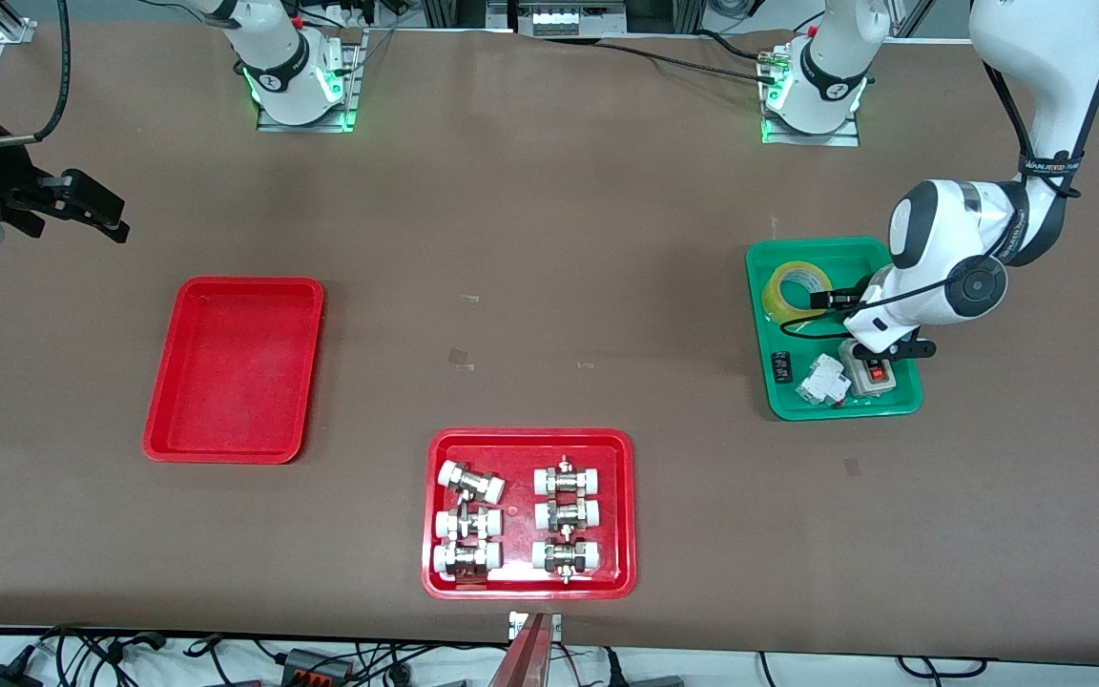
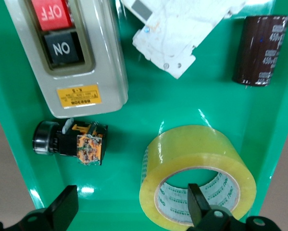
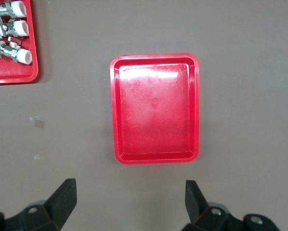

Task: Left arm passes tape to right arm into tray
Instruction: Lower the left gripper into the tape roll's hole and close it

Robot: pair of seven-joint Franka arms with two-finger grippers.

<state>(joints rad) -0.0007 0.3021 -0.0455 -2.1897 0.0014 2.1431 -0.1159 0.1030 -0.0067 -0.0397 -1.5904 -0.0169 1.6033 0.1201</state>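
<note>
My left gripper's fingers are still above the yellow tape's side, so it is too early to close. Next they lower to the tape's side, then close on the tape.
The yellow tape [image 1: 796,289] lies flat in the green tray [image 1: 893,405] at the left arm's end of the table. My left gripper [image 1: 845,301] hangs low over that tray, open. In the left wrist view the gripper [image 2: 131,192] straddles the wall of the tape [image 2: 196,144]: one finger [image 2: 199,207] is over the pale core, the other [image 2: 62,209] over bare tray floor. The plain red tray [image 1: 235,367] is empty, toward the right arm's end. My right gripper [image 1: 96,210] is open and empty, up over the table beside that tray [image 3: 156,108].
The green tray [image 2: 134,110] also holds a grey OFF/ON switch box [image 2: 71,53], a white breaker [image 2: 177,33], a dark capacitor [image 2: 259,48] and a black push button [image 2: 69,142]. A red tray [image 1: 530,436] with white-capped metal fittings sits nearest the front camera.
</note>
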